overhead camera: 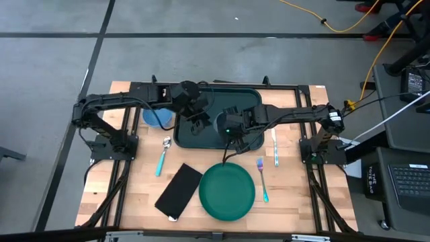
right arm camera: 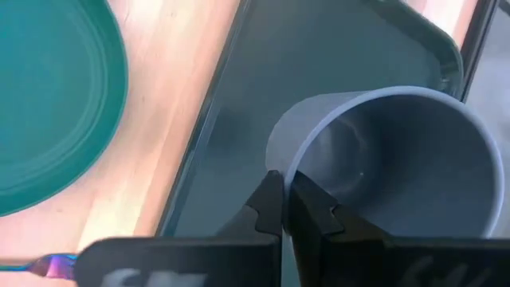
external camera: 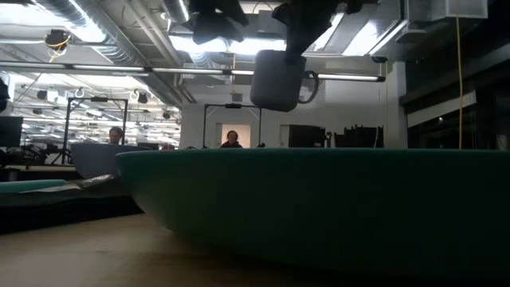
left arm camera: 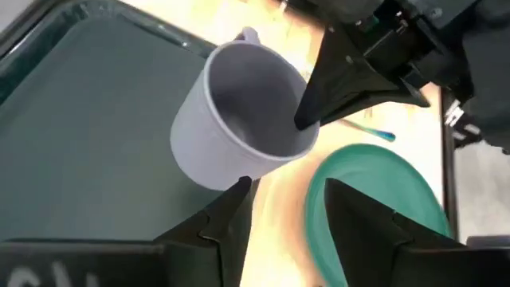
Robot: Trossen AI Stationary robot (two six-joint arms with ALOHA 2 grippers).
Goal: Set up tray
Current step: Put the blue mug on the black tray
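Note:
The left gripper should next take over the mug, grabbing it by its rim [left arm camera: 209, 96], and then set the mug on the tray [left arm camera: 88, 143].
The dark green tray [overhead camera: 250, 101] lies at the table's far middle. A light grey mug [left arm camera: 239, 119] hangs above it, also seen as the mug [external camera: 277, 80] and the mug [right arm camera: 398, 159]. My right gripper [right arm camera: 283, 199] is shut on the mug and stands over the tray's near part [overhead camera: 228, 131]. My left gripper [left arm camera: 287, 215] is open and hovers over the tray [overhead camera: 195, 113] just left of the mug, touching nothing. My right gripper pinches the mug's rim [right arm camera: 280, 163], one finger inside the cup and one outside on the wall. The fingers [left arm camera: 319, 112] come at it from above, pointing down. The mug hangs lifted clear above the tray floor [right arm camera: 239, 119], mouth up and slightly tilted, its handle [external camera: 311, 84] free.
A round green plate [overhead camera: 227, 191] lies at the near middle, with a black flat rectangle [overhead camera: 179, 191] to its left. A spoon [overhead camera: 163, 154] and a blue bowl [overhead camera: 158, 117] are left of the tray. A fork [overhead camera: 262, 178] and a knife [overhead camera: 275, 148] lie right.

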